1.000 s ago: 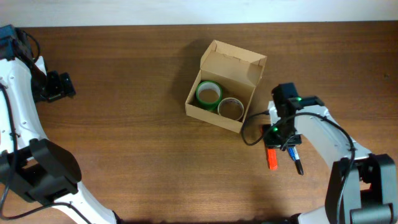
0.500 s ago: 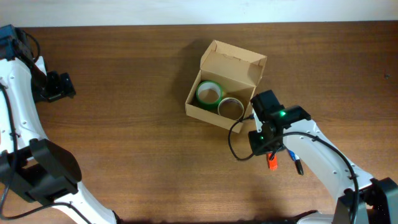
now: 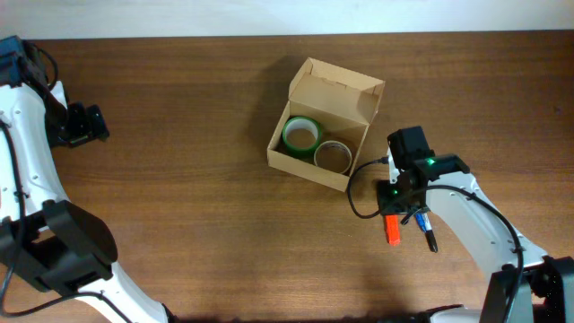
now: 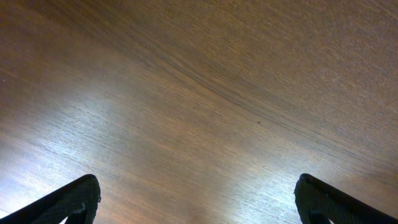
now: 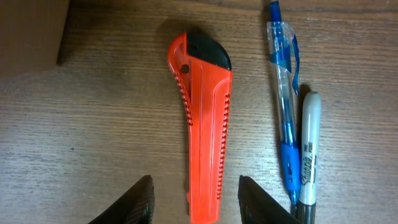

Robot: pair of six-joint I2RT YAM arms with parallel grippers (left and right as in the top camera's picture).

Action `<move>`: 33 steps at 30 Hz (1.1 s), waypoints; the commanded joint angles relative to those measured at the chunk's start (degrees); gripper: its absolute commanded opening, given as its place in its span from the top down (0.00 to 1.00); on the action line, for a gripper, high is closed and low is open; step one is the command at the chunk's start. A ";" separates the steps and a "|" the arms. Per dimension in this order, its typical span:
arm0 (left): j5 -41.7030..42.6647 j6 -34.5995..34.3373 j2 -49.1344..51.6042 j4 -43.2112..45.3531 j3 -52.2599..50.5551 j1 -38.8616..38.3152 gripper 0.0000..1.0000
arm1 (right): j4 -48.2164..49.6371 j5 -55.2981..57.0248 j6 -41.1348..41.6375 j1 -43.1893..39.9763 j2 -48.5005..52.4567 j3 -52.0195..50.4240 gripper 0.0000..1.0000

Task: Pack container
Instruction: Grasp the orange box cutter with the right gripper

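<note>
My right gripper needs to go lower before it closes on the box cutter. Its fingers are over the box cutter's handle (image 3: 392, 231) (image 5: 207, 137), and both fingers are above the tabletop.
The container, a tan cardboard box (image 3: 325, 126) with its flap lid open, holds a green tape roll (image 3: 301, 135) and a brown tape roll (image 3: 333, 156). Its corner shows in the right wrist view (image 5: 31, 31). My right gripper (image 5: 196, 202) is open above an orange box cutter (image 5: 204, 124) (image 3: 392, 229), which lies on the table between the fingers. A blue pen (image 5: 285, 106) and a black marker (image 5: 308, 149) lie just right of the cutter. My left gripper (image 4: 199, 202) is open and empty over bare table at the far left (image 3: 85, 124).
The wooden table (image 3: 179, 206) stretches between the two arms. The right arm's cable (image 3: 359, 193) loops close to the box's right front corner.
My right gripper swung left toward the box half a second ago, then moved back right over the orange box cutter. The left arm has not moved.
</note>
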 commanded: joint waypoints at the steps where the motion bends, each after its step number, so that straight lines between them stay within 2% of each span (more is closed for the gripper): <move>1: 0.39 0.68 0.28 0.15 -0.39 0.26 0.00 | 0.85 0.70 -0.79 -0.20 1.60 -0.94 0.55; 18: 0.39 0.68 0.28 0.13 -0.39 0.26 0.00 | 6.71 0.44 -0.35 -2.54 11.93 -1.55 0.56; 20: 0.39 0.68 0.28 0.15 -0.39 0.26 0.00 | 7.34 -0.35 -0.33 -2.56 12.68 -1.90 0.61; 27: 0.39 0.68 0.28 0.13 -0.39 0.26 0.00 | 8.31 -2.91 1.16 -2.64 12.98 -1.92 0.96; 33: 0.39 0.68 0.28 0.13 -0.39 0.26 0.00 | 7.76 -4.46 1.16 -2.89 10.29 -0.70 0.96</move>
